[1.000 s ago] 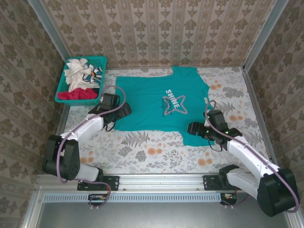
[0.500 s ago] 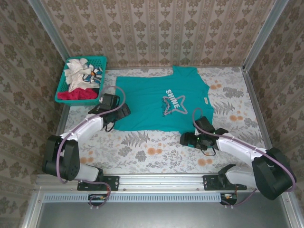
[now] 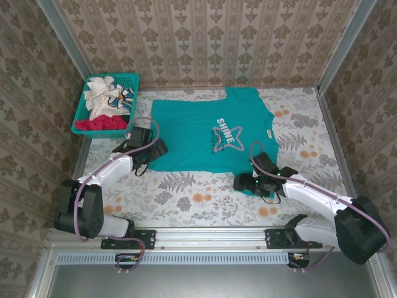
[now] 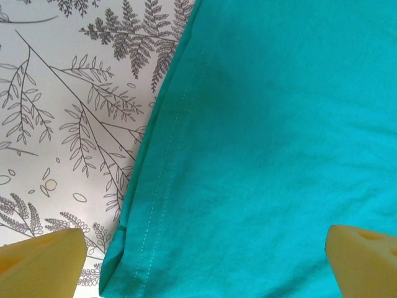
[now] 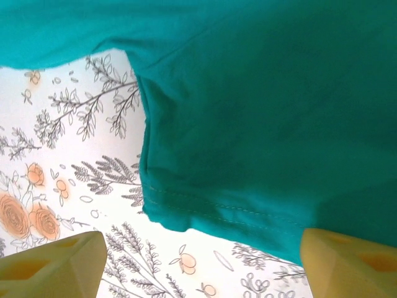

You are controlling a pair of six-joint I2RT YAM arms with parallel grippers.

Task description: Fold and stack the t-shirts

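Note:
I need to grab the teal t-shirt [image 3: 211,133] next with my left gripper by the near corner of its stitched hem, to fold the t-shirt's near side over.
A teal t-shirt [image 3: 211,133] with white chest lettering lies spread flat in the middle of the table. My left gripper [image 3: 156,149] stands open at its near left corner. In the left wrist view the stitched hem [image 4: 180,155] runs between my yellow fingertips [image 4: 43,264], with the gripper [image 4: 205,267] over cloth. My right gripper [image 3: 243,181] stands open at the near edge of the right sleeve. In the right wrist view the sleeve hem [image 5: 248,211] lies just ahead of the open gripper [image 5: 201,264]. A white shirt [image 3: 102,93] and a red shirt [image 3: 99,125] are bunched in the basket.
The teal mesh basket [image 3: 127,76] stands at the back left corner. A floral cloth [image 3: 186,192] covers the table. Patterned walls close in the back and both sides, and a metal rail [image 3: 205,234] runs along the near edge.
My right gripper has moved left and nearer, down to the sleeve's near edge. The left gripper has shifted slightly left along the shirt's corner. The shirt has not moved.

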